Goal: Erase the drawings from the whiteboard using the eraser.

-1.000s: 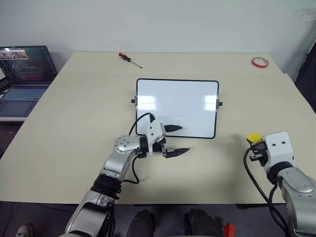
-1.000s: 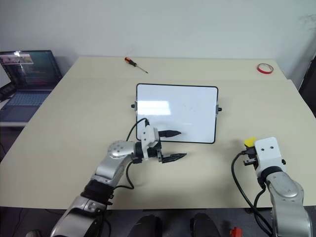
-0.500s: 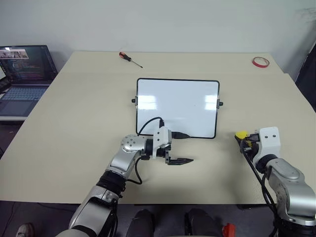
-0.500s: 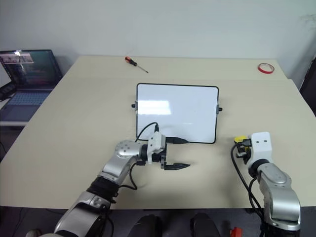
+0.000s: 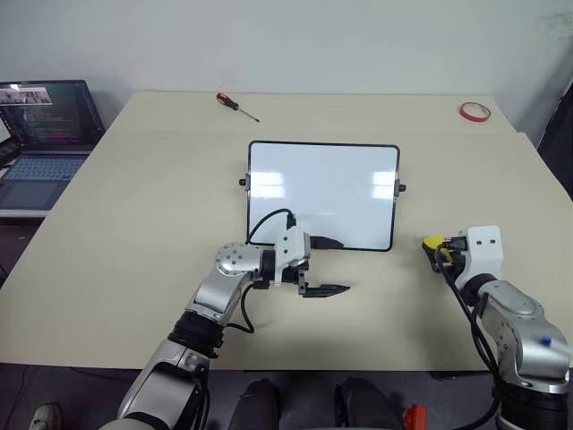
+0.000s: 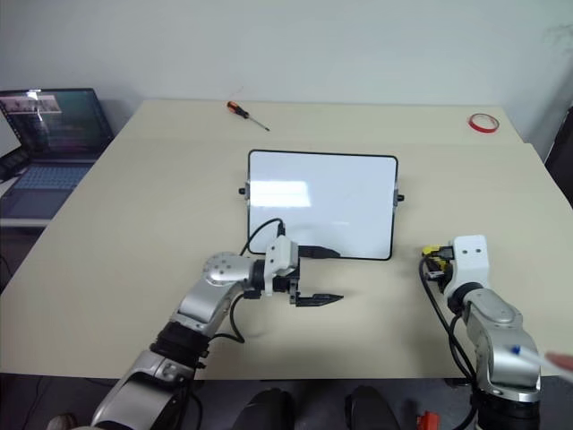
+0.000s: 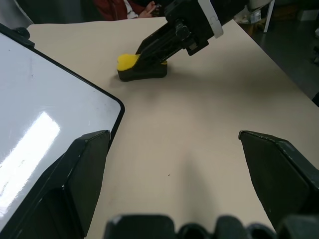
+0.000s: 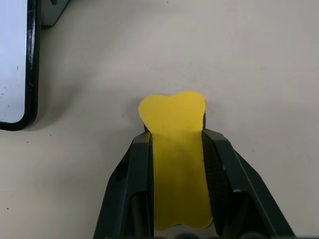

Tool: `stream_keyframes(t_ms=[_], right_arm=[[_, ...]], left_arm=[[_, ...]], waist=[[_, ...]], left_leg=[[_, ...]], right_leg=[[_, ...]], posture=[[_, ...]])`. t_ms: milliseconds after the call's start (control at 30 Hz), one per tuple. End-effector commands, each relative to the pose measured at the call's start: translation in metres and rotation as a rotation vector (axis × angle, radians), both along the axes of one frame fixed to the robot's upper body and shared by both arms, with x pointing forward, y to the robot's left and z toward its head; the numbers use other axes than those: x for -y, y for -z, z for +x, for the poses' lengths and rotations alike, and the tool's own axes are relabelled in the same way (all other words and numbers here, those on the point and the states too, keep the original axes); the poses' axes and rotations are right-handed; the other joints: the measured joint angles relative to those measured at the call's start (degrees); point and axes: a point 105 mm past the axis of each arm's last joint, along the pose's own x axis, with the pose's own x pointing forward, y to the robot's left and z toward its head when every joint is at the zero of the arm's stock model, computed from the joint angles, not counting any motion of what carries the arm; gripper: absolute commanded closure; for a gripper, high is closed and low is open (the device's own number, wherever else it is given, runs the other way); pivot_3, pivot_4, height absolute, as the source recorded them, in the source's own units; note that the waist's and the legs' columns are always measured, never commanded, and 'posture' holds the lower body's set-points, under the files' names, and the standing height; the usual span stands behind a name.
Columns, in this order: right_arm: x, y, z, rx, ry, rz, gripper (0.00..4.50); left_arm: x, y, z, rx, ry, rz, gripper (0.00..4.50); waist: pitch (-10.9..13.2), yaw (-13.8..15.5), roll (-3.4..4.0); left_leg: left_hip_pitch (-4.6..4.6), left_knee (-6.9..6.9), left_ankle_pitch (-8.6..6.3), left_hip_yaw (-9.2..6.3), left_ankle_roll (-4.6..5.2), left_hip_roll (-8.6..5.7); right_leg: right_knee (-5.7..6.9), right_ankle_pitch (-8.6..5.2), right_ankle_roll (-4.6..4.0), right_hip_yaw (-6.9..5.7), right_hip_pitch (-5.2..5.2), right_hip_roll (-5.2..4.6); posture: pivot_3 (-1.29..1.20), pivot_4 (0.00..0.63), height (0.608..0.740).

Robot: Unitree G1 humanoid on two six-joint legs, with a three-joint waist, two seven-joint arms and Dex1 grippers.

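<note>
The robot's right gripper should open, because the eraser sits low on the tabletop and the eraser (image 5: 433, 242) would stay in place.
The whiteboard (image 5: 322, 193) lies flat at the table's middle, its surface plain white with glare; the drawings are out of view. My right gripper (image 5: 442, 250) is shut on the eraser (image 5: 433, 242), a yellow-topped block with a black underside. The eraser sits low on the table just right of the board's near right corner. In the right wrist view the eraser (image 8: 174, 144) is pinched between both fingers. My left gripper (image 5: 337, 266) stands open at the board's near edge, its far finger over the frame. Its wrist view shows the eraser (image 7: 137, 67) and the board's corner (image 7: 45, 114).
A red-handled screwdriver (image 5: 235, 107) lies at the far left of the table, and a red tape ring (image 5: 472, 111) at the far right corner. An open laptop (image 5: 40, 134) stands on a separate surface to the left. A person (image 7: 124, 7) shows beside the table.
My right gripper has carried the eraser forward and down towards the board's near right corner, rolling the wrist, and the eraser now points to the table's far side. The left gripper has barely shifted.
</note>
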Motion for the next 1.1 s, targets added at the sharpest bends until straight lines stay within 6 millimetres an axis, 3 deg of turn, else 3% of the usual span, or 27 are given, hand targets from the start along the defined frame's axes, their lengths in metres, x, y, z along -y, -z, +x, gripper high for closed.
stream_keyframes(t_ms=[33, 100, 267, 433, 767, 967, 1100], right_arm=[[0.001, -0.011, 0.002, 0.045, -0.007, -0.014, 3.42], [0.002, -0.011, 0.002, 0.044, -0.005, -0.017, 3.42], [0.004, -0.009, 0.000, 0.036, 0.002, -0.022, 1.90], [0.006, -0.009, 0.000, 0.037, 0.010, -0.023, 0.03], [0.006, -0.030, -0.010, 0.105, 0.038, 0.001, 0.03], [0.008, -0.047, -0.041, 0.190, 0.088, -0.032, 0.03], [0.012, -0.047, -0.062, 0.267, 0.112, -0.190, 0.03]], left_arm=[[0.001, -0.010, -0.002, 0.033, 0.004, -0.020, 0.00], [0.002, -0.010, -0.001, 0.032, 0.003, -0.019, 0.00], [0.003, -0.011, -0.001, 0.031, 0.006, -0.017, 0.00], [0.004, -0.011, -0.001, 0.031, 0.009, -0.019, 0.00], [-0.012, -0.023, 0.006, 0.022, -0.117, -0.082, 0.00], [-0.040, -0.024, 0.009, 0.002, -0.424, -0.167, 0.00], [-0.065, -0.018, 0.015, 0.017, -0.703, -0.219, 0.00]], waist=[[-0.01, 0.00, 0.01], [-0.01, 0.00, 0.01], [-0.01, 0.00, 0.01], [-0.01, 0.01, 0.01], [-0.02, -0.03, 0.04], [-0.09, 0.05, 0.11], [-0.15, 0.15, 0.12]], left_leg=[[0.00, 0.00, 0.00, 0.00, 0.00, 0.00], [0.00, 0.00, 0.00, 0.01, 0.00, 0.00], [0.00, 0.01, 0.00, 0.01, 0.00, 0.00], [0.00, 0.01, 0.00, 0.01, 0.00, 0.00], [0.00, 0.02, 0.00, 0.00, 0.01, 0.00], [-0.03, 0.00, 0.00, -0.02, 0.01, 0.08], [0.03, 0.08, 0.01, -0.01, 0.00, 0.03]], right_leg=[[0.00, 0.00, 0.00, 0.00, 0.00, 0.00], [0.00, 0.00, 0.00, 0.01, 0.00, 0.00], [0.01, 0.00, 0.00, 0.00, 0.00, 0.00], [0.02, 0.00, 0.00, 0.01, 0.00, 0.00], [0.04, 0.00, 0.00, 0.00, 0.00, 0.00], [0.01, 0.00, 0.00, 0.04, -0.03, -0.19], [0.07, 0.00, 0.00, 0.05, 0.04, -0.24]], posture=[[0.00, 0.150, 0.740], [0.00, 0.150, 0.740], [0.00, 0.150, 0.740], [0.00, 0.150, 0.740], [0.00, 0.150, 0.740], [0.00, 0.150, 0.740], [0.00, 0.150, 0.740]])
